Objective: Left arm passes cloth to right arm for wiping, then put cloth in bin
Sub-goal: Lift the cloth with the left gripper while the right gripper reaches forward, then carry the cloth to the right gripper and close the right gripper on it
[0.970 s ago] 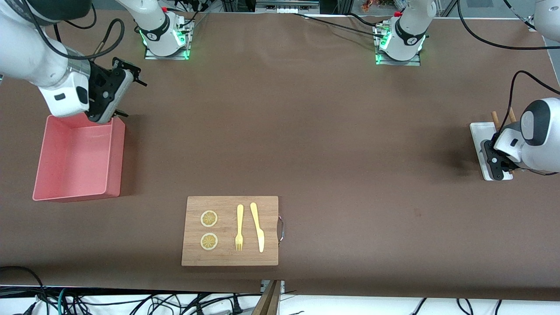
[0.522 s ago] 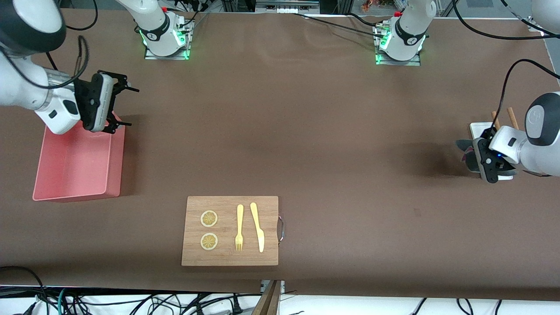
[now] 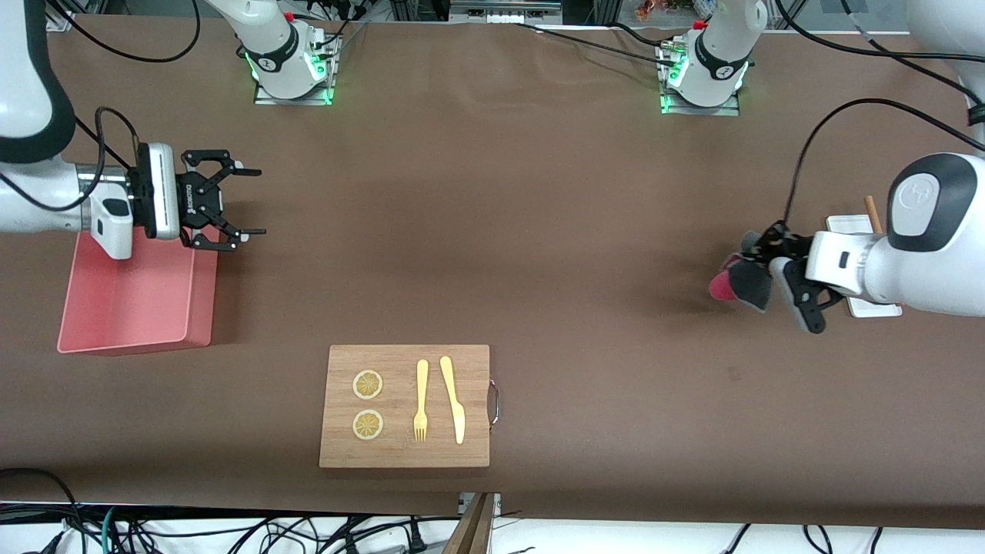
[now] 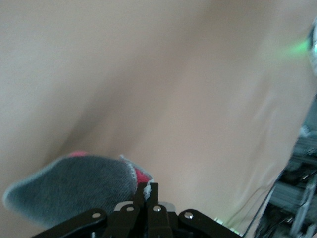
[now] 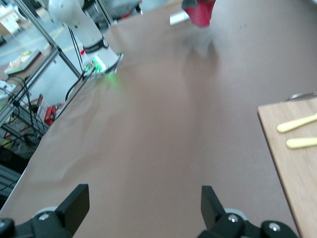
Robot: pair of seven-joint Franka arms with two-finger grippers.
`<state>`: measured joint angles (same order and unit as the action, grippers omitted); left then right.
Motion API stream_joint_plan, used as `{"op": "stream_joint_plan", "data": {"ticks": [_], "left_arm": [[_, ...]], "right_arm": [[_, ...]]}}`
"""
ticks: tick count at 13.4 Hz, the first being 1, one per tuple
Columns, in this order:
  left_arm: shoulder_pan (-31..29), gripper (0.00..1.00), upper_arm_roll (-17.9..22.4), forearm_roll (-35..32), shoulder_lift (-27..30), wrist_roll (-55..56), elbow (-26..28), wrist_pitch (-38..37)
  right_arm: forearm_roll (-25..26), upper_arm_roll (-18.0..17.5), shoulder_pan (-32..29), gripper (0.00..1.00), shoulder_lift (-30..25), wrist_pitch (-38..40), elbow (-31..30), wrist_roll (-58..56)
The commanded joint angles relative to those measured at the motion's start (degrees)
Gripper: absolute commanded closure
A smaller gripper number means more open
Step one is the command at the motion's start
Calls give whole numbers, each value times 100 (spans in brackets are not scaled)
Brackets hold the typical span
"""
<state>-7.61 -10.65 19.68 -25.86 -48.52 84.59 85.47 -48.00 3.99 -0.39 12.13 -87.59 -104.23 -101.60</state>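
The cloth needs to wipe and then go in the pink bin (image 3: 131,300). My right gripper should grab the cloth by its pink side (image 3: 722,285) next.
My left gripper (image 3: 758,265) is shut on the cloth (image 3: 740,282), dark grey with a red-pink face. It holds the cloth in the air over bare table beside the white tray. In the left wrist view the shut fingertips (image 4: 150,191) pinch the cloth's (image 4: 74,186) edge. My right gripper (image 3: 250,201) is open and empty. It lies level over the table by the pink bin's (image 3: 131,300) corner farthest from the front camera and points toward the left arm. Its open gripper (image 5: 143,203) shows in the right wrist view, with the cloth (image 5: 200,12) far off.
A wooden cutting board (image 3: 404,405) with two lemon slices, a fork (image 3: 421,400) and a knife (image 3: 452,398) lies near the front edge. A white tray (image 3: 850,225) with a wooden stick (image 3: 872,213) lies at the left arm's end.
The left gripper has lifted the cloth off the white tray and carried it toward the table's middle. The right gripper has come down a little near the bin and turned level, fingers open.
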Motion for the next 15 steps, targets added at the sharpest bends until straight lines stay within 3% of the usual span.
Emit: {"op": "stream_joint_plan", "data": {"ticks": [1,4,9,15], "left_arm": [[321,100,36,981,-42,709,-109,441],[751,100,19,1870,-34,1491,-74,1162],[1445,100,-341,3487,-34,1951,-21,2472],[2342,100,-394,4683,89,2108,-56,3668]], "right_arm": [[-891,-47,-75,0,123,23,-350,-743],[-1903,-178,74,0,307,-406,-782,-1545],[-3309,-530,724,0,518,-1531,-836,-1599],[-5304,-530,1691,0,1116,-2112,-757,-2547]]}}
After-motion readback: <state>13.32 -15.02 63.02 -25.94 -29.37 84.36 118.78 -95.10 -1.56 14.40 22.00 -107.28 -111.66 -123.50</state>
